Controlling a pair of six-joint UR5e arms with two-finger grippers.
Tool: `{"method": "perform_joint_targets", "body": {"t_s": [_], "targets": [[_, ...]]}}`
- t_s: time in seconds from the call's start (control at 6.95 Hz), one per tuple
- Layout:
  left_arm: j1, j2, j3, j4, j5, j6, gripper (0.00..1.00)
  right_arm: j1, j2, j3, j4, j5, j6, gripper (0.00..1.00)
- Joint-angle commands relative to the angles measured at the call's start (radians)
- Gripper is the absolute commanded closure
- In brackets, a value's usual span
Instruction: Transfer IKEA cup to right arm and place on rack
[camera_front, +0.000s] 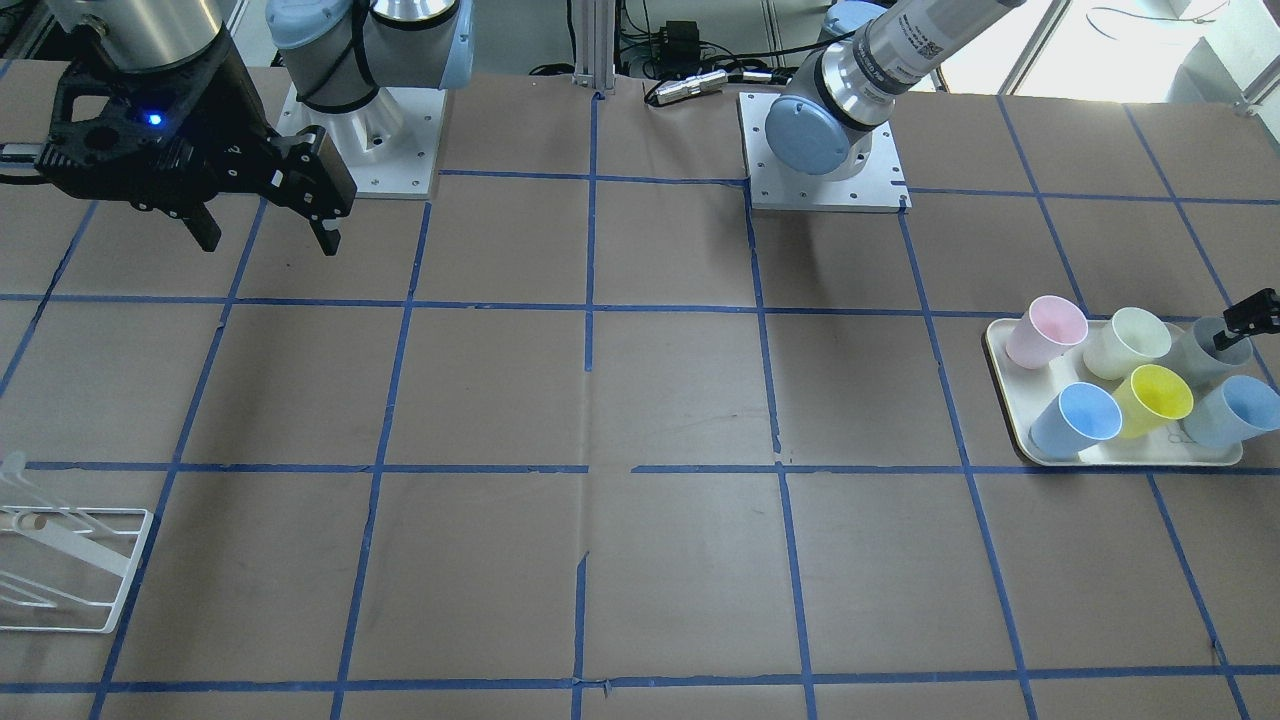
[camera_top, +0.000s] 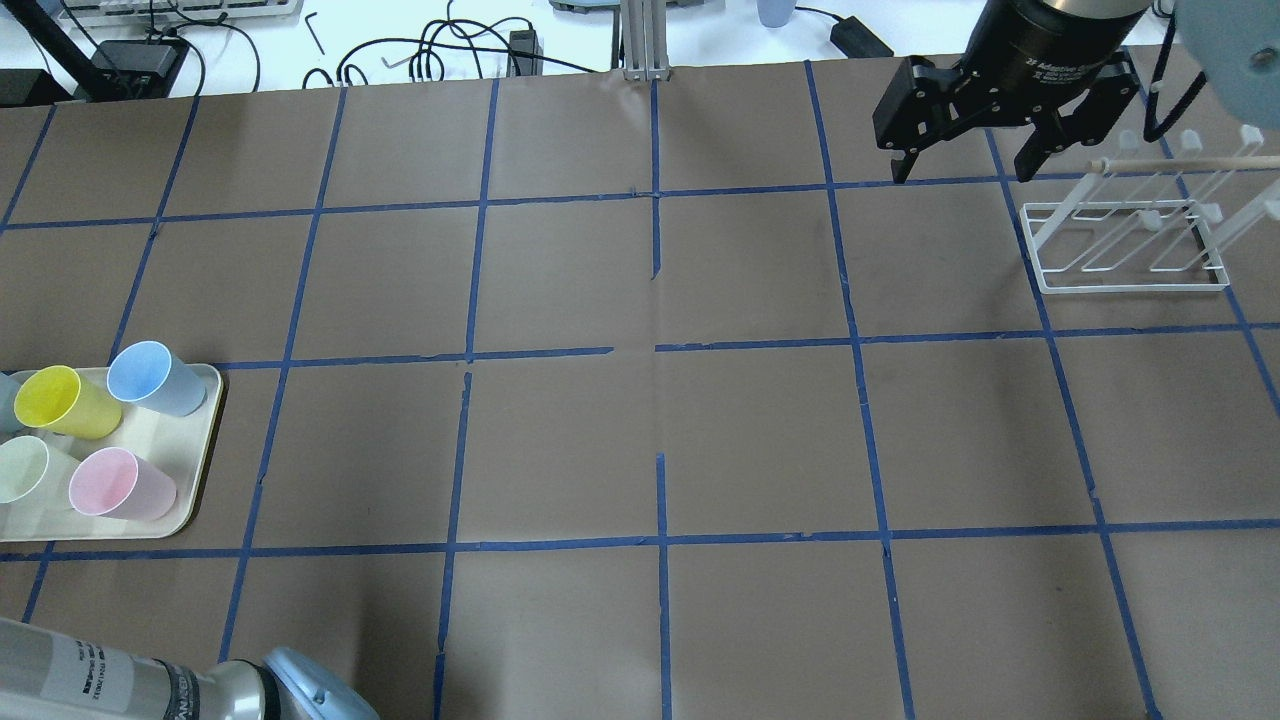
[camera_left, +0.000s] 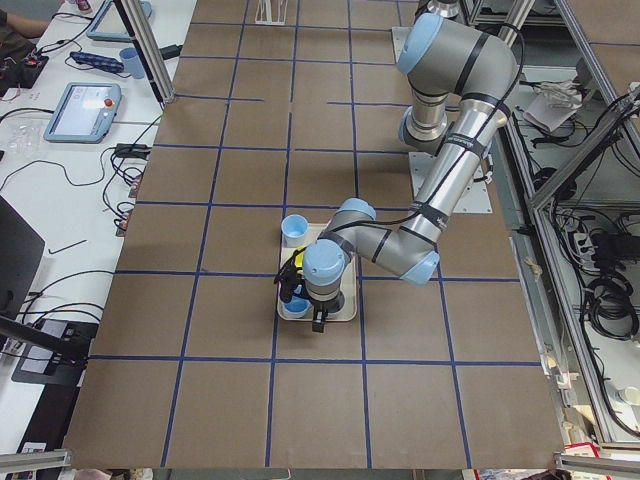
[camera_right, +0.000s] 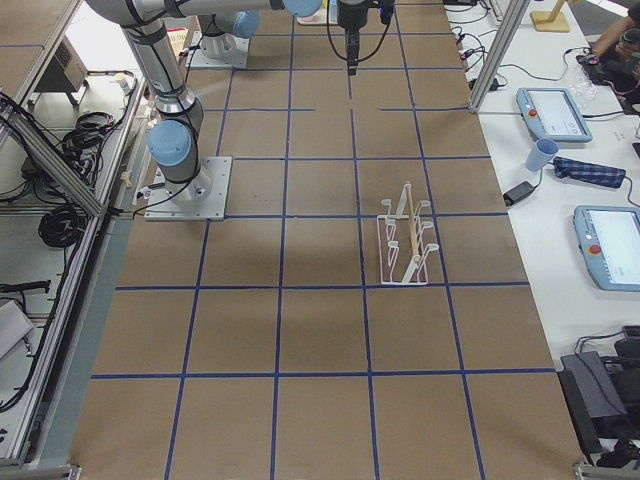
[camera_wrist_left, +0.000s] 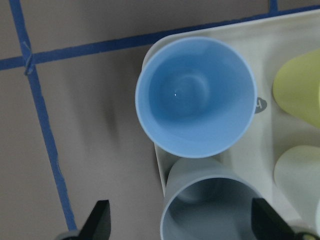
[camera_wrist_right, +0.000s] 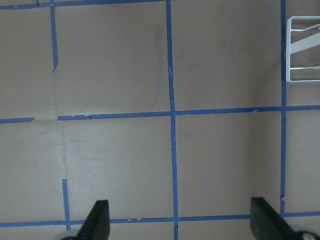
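I will grip the pale grey cup by its open rim (camera_front: 1197, 332) (camera_wrist_left: 186, 188) with my left gripper next, because other tumblers crowd close around the cup.
The IKEA cup (camera_wrist_left: 210, 210), a pale grey tumbler, stands upright on the cream tray (camera_wrist_left: 280, 30), next to a light blue tumbler (camera_wrist_left: 195, 95). It also shows at the right edge of the front-facing view (camera_front: 1200, 350). My left gripper (camera_wrist_left: 182, 222) hangs over it, open, with one finger on each side of the cup's rim. I cannot tell whether the fingers touch it. My right gripper (camera_front: 265, 230) is open and empty, raised far from the tray. In the overhead view it (camera_top: 965, 165) hangs just left of the white wire rack (camera_top: 1130, 240).
The tray (camera_front: 1010, 345) also holds pink (camera_front: 1045, 330), cream-green (camera_front: 1125, 342), yellow (camera_front: 1155, 398) and two light blue tumblers (camera_front: 1075, 418), packed close together. The rack (camera_front: 60, 570) stands well across the table from the tray. Brown paper with blue tape lines covers the table between them.
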Motion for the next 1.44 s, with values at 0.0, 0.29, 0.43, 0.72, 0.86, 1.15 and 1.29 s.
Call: {"method": "perform_joint_targets", "body": {"t_s": [0.0,0.29,0.43,0.72,0.86,1.15,1.29], "targets": [[0.011,-0.012,-0.001,0.025,0.004,0.01,0.0,0.0,0.0,0.0,0.0,0.0,0.001,0.0],[0.009,-0.014,-0.009,0.021,0.006,0.009,0.15,0.0,0.0,0.0,0.0,0.0,0.0,0.0],[0.009,-0.017,-0.009,0.022,0.006,0.009,0.35,0.0,0.0,0.0,0.0,0.0,0.0,0.0],[0.009,-0.017,-0.01,0.024,0.006,0.021,0.47,0.0,0.0,0.0,0.0,0.0,0.0,0.0],[0.009,-0.018,-0.009,0.024,0.006,0.031,0.58,0.0,0.0,0.0,0.0,0.0,0.0,0.0],[0.009,-0.018,-0.01,0.024,0.006,0.038,0.96,0.0,0.001,0.0,0.0,0.0,0.0,0.0],[0.011,-0.018,-0.01,0.024,0.008,0.038,1.0,0.0,0.0,0.0,0.0,0.0,0.0,0.0]]}}
